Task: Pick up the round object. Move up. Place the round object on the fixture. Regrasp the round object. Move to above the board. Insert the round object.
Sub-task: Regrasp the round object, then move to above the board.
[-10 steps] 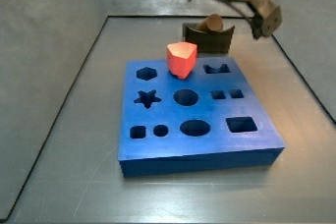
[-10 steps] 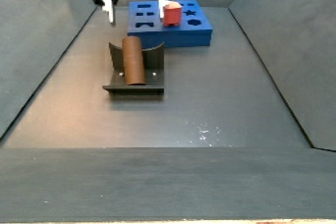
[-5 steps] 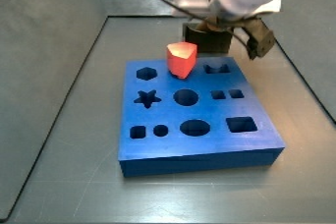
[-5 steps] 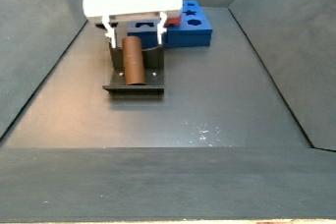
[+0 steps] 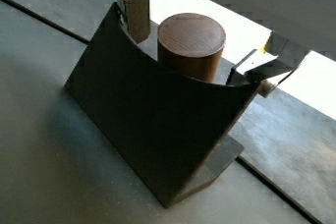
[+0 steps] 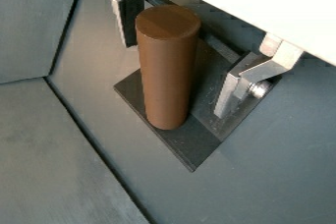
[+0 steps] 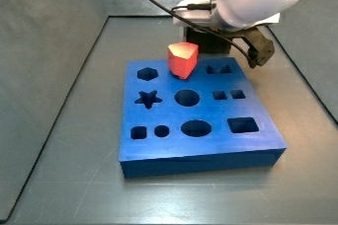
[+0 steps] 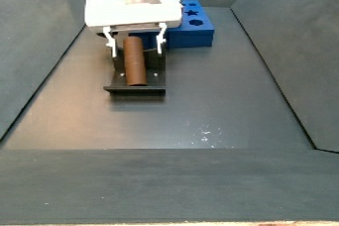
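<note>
I need to put the round object into the blue board, so my gripper should next grab it by the sides of its upper end (image 5: pixel 192 49).
The round object, a brown wooden peg (image 8: pixel 131 63), lies in the notch of the dark fixture (image 8: pixel 137 87) in front of the blue board (image 8: pixel 196 30). My gripper (image 8: pixel 134 42) is low over the fixture, open, with one finger on each side of the peg and a gap at each. Both wrist views show the peg (image 5: pixel 192 41) (image 6: pixel 168 66) between the silver fingers (image 5: pixel 133 14) (image 6: pixel 245 79), with the gripper (image 5: pixel 197 43) (image 6: pixel 184 49) centred on it. In a side view the gripper (image 7: pixel 235 49) hides most of the fixture behind the board (image 7: pixel 199 120).
A red-and-white faceted block (image 7: pixel 183 59) stands in a hole at the board's far edge, close to the gripper. The fixture's base plate (image 6: pixel 187 141) lies on the grey floor. Sloped grey walls (image 8: pixel 40 71) line both sides of the bin.
My gripper has come down from above and behind the fixture to straddle the peg. The peg, fixture and board have not moved.
</note>
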Motion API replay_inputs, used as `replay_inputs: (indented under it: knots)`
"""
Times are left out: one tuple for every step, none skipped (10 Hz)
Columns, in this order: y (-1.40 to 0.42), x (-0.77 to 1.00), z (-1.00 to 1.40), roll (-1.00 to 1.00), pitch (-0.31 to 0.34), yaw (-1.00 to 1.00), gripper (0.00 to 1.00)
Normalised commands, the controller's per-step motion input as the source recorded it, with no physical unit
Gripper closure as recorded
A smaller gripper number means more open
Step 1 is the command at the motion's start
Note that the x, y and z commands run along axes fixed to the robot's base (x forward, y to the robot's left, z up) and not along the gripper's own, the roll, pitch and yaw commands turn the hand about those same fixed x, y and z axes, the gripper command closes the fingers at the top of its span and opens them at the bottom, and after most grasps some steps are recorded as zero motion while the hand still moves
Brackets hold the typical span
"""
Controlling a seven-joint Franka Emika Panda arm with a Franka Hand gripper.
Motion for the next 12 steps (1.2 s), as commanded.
replay_inputs:
  knots:
    - [-0.02, 0.01, -0.17, 0.09, -0.054, -0.02, 0.0]
    - [-0.02, 0.01, -0.17, 0.09, -0.053, -0.02, 0.0]
    - [0.0, 0.0, 0.0, 0.0, 0.0, 0.0, 1.0]
    - [0.17, -0.05, 1.0, -0.04, 0.242, -0.26, 1.0]
    - [0.17, -0.05, 1.0, -0.06, 0.237, -0.24, 1.0]
    - [0.16, -0.06, 1.0, -0.1, 0.244, -0.16, 1.0]
    - [0.16, -0.06, 1.0, -0.11, 0.254, -0.11, 1.0]
    - [0.15, -0.06, 1.0, -0.13, 0.277, -0.03, 1.0]
    - [0.15, -0.06, 1.0, -0.14, 0.288, 0.02, 1.0]
    - [0.14, -0.06, 1.0, -0.11, 0.266, 0.08, 1.0]
    - [0.14, -0.06, 1.0, -0.09, 0.232, 0.11, 1.0]
    - [0.13, -0.06, 1.0, -0.09, 0.172, 0.14, 1.0]
